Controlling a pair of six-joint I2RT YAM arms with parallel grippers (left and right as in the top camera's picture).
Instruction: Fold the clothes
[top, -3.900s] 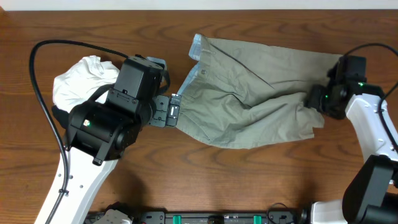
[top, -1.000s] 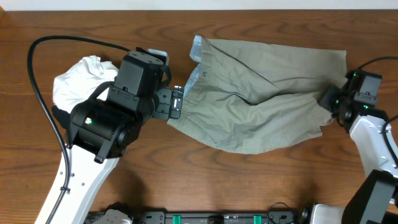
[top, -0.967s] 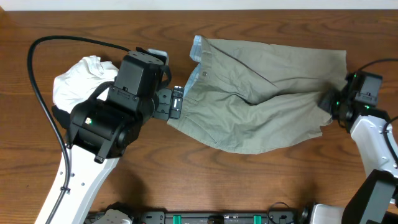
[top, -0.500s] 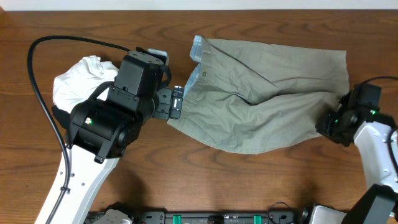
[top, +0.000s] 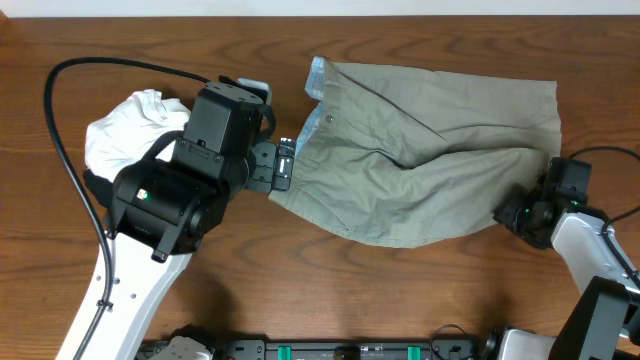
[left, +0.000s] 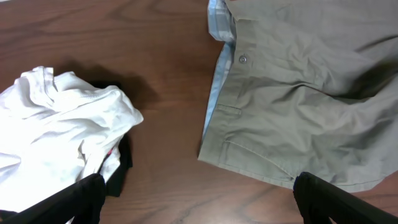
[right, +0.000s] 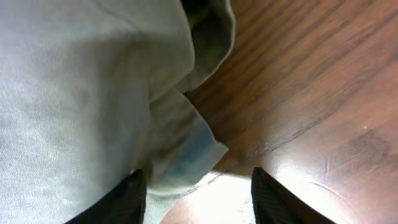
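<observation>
My right gripper grabs the trousers' loose hem corner next, to spread the leg flat.
The clothes, khaki trousers, lie spread across the table's middle with the waistband to the left. My left gripper hovers just off the waistband edge, jaws wide open over bare wood. At the lower right leg end sits my right gripper, also open. In the right wrist view a hem corner lies loose on the table ahead of the gripper, between its two black fingers, and is not pinched.
A crumpled white garment lies at the left, over a black garment. A black cable loops from the left arm across the table's left side. Bare wood runs along the front.
My right gripper has opened and let go of the trouser leg, then dropped toward the table's front beside the lower hem. The leg now lies stretched out to the right. The left arm has stayed still.
</observation>
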